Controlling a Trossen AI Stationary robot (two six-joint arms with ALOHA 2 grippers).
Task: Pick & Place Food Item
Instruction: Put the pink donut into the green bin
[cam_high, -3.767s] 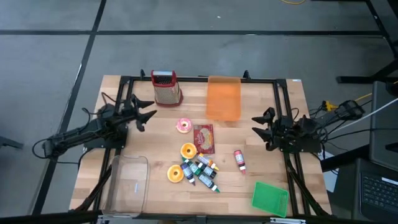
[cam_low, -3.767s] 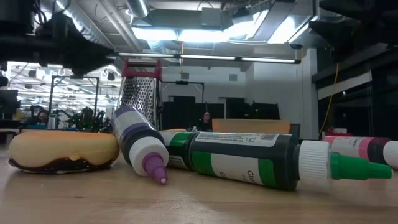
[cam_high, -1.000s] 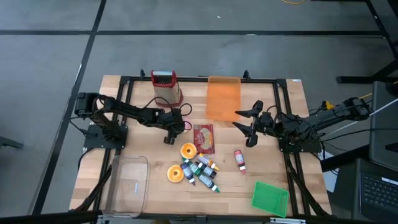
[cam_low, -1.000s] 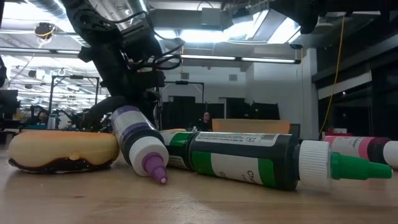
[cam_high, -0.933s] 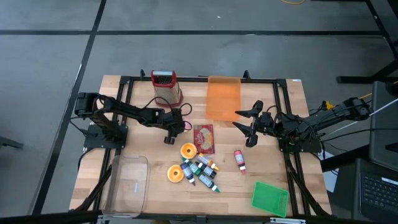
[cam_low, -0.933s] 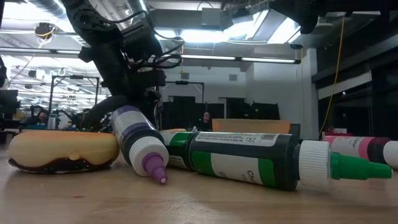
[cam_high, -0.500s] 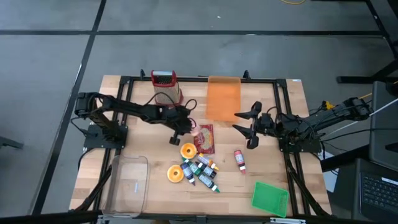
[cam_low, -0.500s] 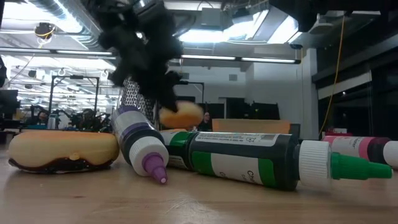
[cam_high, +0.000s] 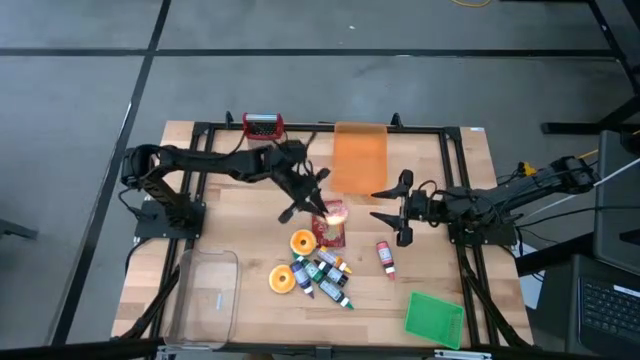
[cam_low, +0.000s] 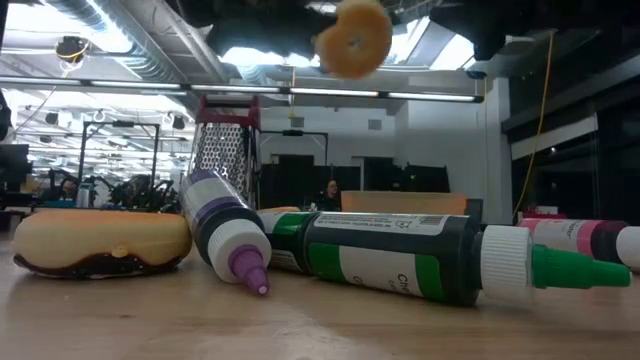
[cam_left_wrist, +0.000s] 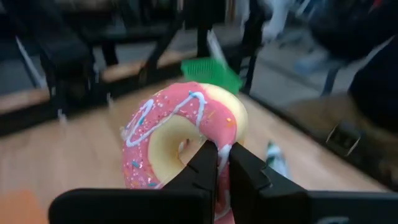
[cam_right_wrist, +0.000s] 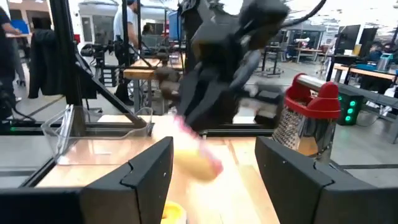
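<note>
My left gripper's fingers are over one side of the donut. My right gripper should go to the donut and take hold of the free side of its ring (cam_high: 340, 213) (cam_right_wrist: 202, 166).
A pink-iced donut (cam_left_wrist: 186, 134) with white drizzle hangs high above the table's middle, over a red packet (cam_high: 328, 228). My left gripper (cam_high: 320, 206) is shut on it. In the low view the donut (cam_low: 352, 38) shows near the top, on edge, its hole facing the camera. To its right, my right gripper (cam_high: 397, 216) is open and holds nothing. It points toward the donut, which shows as a blurred pink shape (cam_right_wrist: 196, 152) in the right wrist view. My left gripper pinches the donut's ring (cam_left_wrist: 222, 149) at one spot, one finger in the hole and the other outside on the iced rim. The fingers come slanting from the table's left, a little downward. The donut is lifted clear and stands on edge.
A red-topped grater (cam_high: 262, 125) and an orange board (cam_high: 359, 158) stand at the far side. Paint tubes (cam_high: 325, 272), two orange round pieces (cam_high: 303, 243), and a pink tube (cam_high: 385, 257) lie in the middle. A clear container (cam_high: 205, 295) is near left, a green basket (cam_high: 434, 318) near right.
My left gripper has taken hold of the donut on the table, raised it well clear and carried it toward the table's right, over the red packet. Its wrist has tipped from pointing steeply down to nearly level, so the donut now stands on edge.
</note>
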